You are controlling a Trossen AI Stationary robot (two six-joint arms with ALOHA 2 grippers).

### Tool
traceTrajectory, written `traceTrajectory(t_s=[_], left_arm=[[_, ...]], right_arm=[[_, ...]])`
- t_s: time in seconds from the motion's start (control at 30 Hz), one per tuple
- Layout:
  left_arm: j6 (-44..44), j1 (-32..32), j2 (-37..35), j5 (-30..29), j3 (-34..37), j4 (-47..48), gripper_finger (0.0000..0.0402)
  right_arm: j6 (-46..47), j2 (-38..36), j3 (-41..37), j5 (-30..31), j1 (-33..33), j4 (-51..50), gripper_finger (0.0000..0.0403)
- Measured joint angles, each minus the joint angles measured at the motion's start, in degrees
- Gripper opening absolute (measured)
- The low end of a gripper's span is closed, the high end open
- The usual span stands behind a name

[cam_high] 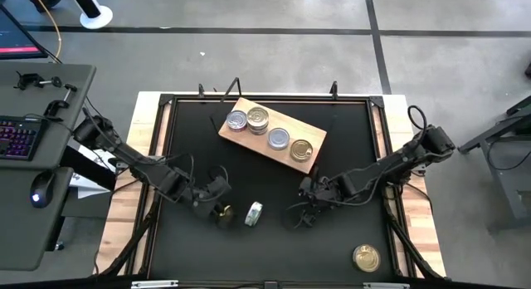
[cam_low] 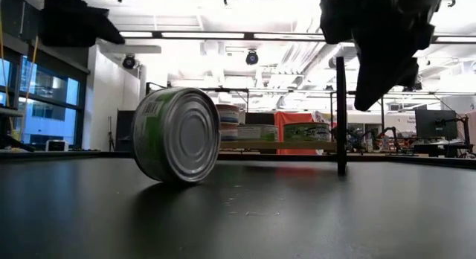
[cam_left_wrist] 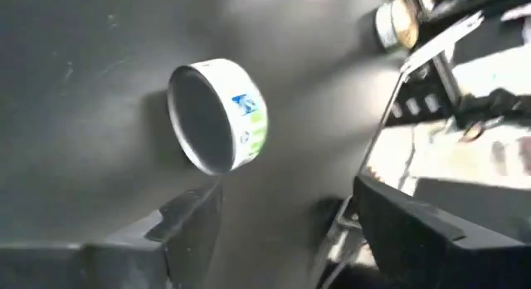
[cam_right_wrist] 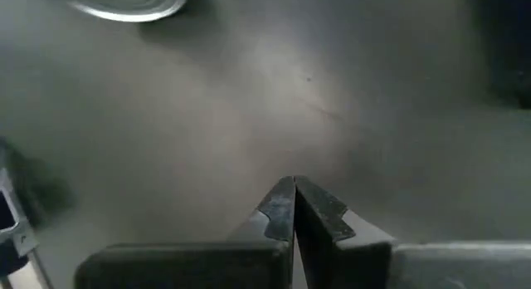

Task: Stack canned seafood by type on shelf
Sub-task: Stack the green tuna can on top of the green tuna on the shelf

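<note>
My left gripper is to grab the tin with the green and blue label by its flat ends next, to stack it by type on the wooden shelf (cam_high: 286, 123).
The shelf (cam_high: 272, 133), a light wooden board, lies at the table's far middle with silver tins (cam_high: 237, 120) (cam_high: 278, 139) and gold tins (cam_high: 258, 117) (cam_high: 301, 149) flat in a row on it. One tin with a green and blue label (cam_high: 254, 213) (cam_low: 178, 134) (cam_left_wrist: 217, 115) stands on its rim on the black tabletop. My left gripper (cam_high: 217, 208) (cam_left_wrist: 282, 202) is open just left of it, touching nothing. My right gripper (cam_high: 303, 213) (cam_right_wrist: 294, 208) is shut to its right, above the tabletop. A gold tin (cam_high: 366, 257) lies flat at the near right.
A raised frame (cam_high: 166, 102) runs around the black tabletop (cam_high: 332, 247). A thin black post (cam_low: 341, 114) stands on the table in the low view. A desk with a keyboard (cam_high: 18, 138) and a mouse stands beyond the table's left edge.
</note>
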State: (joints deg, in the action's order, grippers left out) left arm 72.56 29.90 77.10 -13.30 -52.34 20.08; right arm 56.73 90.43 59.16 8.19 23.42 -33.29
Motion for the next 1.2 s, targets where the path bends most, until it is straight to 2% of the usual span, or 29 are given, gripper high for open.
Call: traceTrajectory(t_s=[0.17,0.27,0.37,0.5,0.6,0.7,1.2], left_arm=[[4.75,-1.12,1.82,1.05,-0.94,1.31,0.0275],[4.95,-1.21,4.86,1.02,-3.90,2.86,0.0274],[3.54,-2.09,9.06,0.50,-9.12,7.85,0.0274],[2.33,-4.22,16.19,-3.85,-17.73,18.06,0.0274],[0.65,-6.03,21.28,-5.07,-22.54,21.17,0.0273],[0.19,-7.62,25.29,-3.57,-25.67,22.17,0.0273],[0.96,-7.94,31.15,-0.56,-27.73,23.27,0.0273]], right_arm=[[0.36,-0.30,0.00,-0.23,0.85,-2.43,0.0000],[1.38,-0.32,0.00,-0.23,1.87,-5.84,0.0000],[2.00,-0.34,0.00,0.07,3.09,-9.47,0.0000],[4.32,-0.82,0.00,0.37,4.37,-14.55,0.0000],[5.68,-0.98,0.00,0.72,5.16,-16.90,0.0000],[7.52,-1.14,0.00,1.41,5.90,-18.80,0.0000],[7.37,-1.18,0.00,3.94,6.31,-18.83,0.0000]])
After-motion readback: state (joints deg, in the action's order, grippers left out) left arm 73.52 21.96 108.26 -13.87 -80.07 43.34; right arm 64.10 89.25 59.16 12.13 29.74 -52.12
